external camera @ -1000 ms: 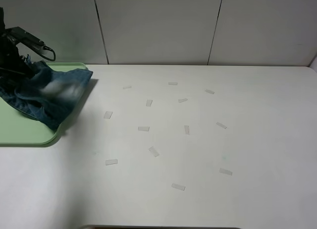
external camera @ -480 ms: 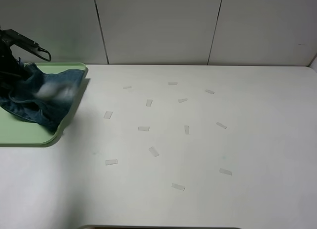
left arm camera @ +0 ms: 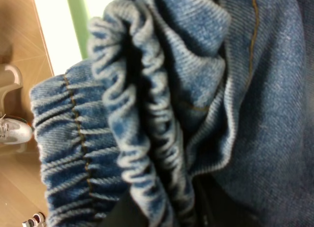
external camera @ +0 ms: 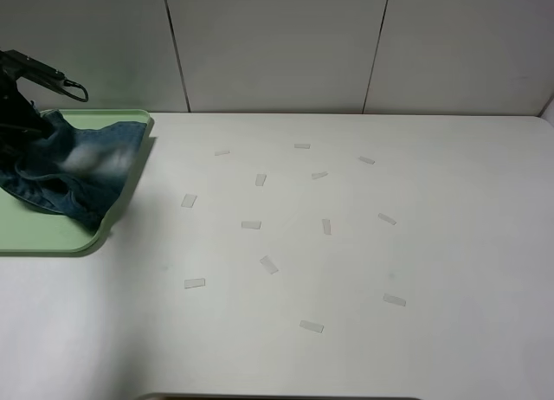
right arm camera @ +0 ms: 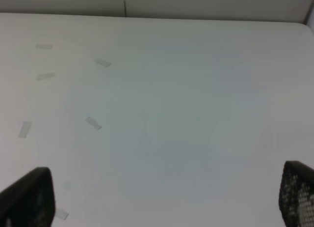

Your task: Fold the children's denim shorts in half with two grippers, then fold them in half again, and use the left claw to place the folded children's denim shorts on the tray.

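The lower edge of the shorts is in the pale-green tray (external camera: 52, 235), inside the tray's rim, so the shorts would stay there. My left gripper should open.
The children's denim shorts (external camera: 82, 166) lie in a folded bundle in the pale-green tray (external camera: 52, 235) at the far left of the exterior view. My left gripper (external camera: 19, 114) is shut on their upper left part, its fingers hidden by the cloth. In the left wrist view the gathered waistband and denim (left arm camera: 162, 99) fill the frame, with a strip of tray (left arm camera: 76, 15) behind. My right gripper (right arm camera: 164, 200) is open over bare table, holding nothing, and is out of the exterior view.
Several small pieces of clear tape (external camera: 268, 264) lie scattered over the middle of the white table (external camera: 389, 244). A panelled wall (external camera: 277, 45) stands behind it. The tray sits at the table's left edge, with wooden floor (left arm camera: 19, 50) beyond.
The left arm has carried the shorts a little to the left, further over the tray; over the last half second they hardly moved. The right gripper shows no change.
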You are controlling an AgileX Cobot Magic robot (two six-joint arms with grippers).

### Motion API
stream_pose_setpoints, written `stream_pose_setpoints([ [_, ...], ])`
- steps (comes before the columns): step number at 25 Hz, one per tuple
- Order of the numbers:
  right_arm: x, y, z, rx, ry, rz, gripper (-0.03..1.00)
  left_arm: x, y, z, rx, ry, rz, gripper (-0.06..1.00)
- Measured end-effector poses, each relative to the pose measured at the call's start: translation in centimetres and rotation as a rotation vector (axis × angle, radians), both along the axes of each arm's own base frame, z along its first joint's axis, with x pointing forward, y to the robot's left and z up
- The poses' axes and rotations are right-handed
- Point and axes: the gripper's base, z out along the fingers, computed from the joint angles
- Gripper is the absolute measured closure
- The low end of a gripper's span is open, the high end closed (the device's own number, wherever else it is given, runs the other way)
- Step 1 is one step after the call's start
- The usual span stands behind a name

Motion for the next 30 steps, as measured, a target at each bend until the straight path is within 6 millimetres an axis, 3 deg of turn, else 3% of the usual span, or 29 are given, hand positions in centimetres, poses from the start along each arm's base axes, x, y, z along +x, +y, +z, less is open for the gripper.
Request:
stream_pose_setpoints([
  [3,0.0,0.0,0.0,0.0,0.0,0.0,0.27,0.0,0.0,0.0,0.0,0.0,0.0,0.74],
  [8,0.0,0.0,0.0,0.0,0.0,0.0,0.27,0.0,0.0,0.0,-0.004,-0.008,0.017,0.21],
  [11,0.0,0.0,0.0,0.0,0.0,0.0,0.27,0.0,0.1,0.0,-0.016,-0.025,0.057,0.06],
  [17,0.0,0.0,0.0,0.0,0.0,0.0,0.27,0.0,0.1,0.2,-0.019,-0.036,0.067,0.02],
  [20,0.0,0.0,0.0,0.0,0.0,0.0,0.27,0.0,-0.2,1.5,-0.049,-0.087,0.076,0.02],
  [24,0.0,0.0,0.0,0.0,0.0,0.0,0.27,-0.1,-0.6,4.1,-0.101,-0.188,0.089,0.02],
  [25,0.0,0.0,0.0,0.0,0.0,0.0,0.27,-0.6,-0.9,6.4,-0.13,-0.251,0.099,0.02],
  [30,0.0,0.0,0.0,0.0,0.0,0.0,0.27,-2.4,-2.0,11.2,-0.244,-0.374,0.127,0.02],
])
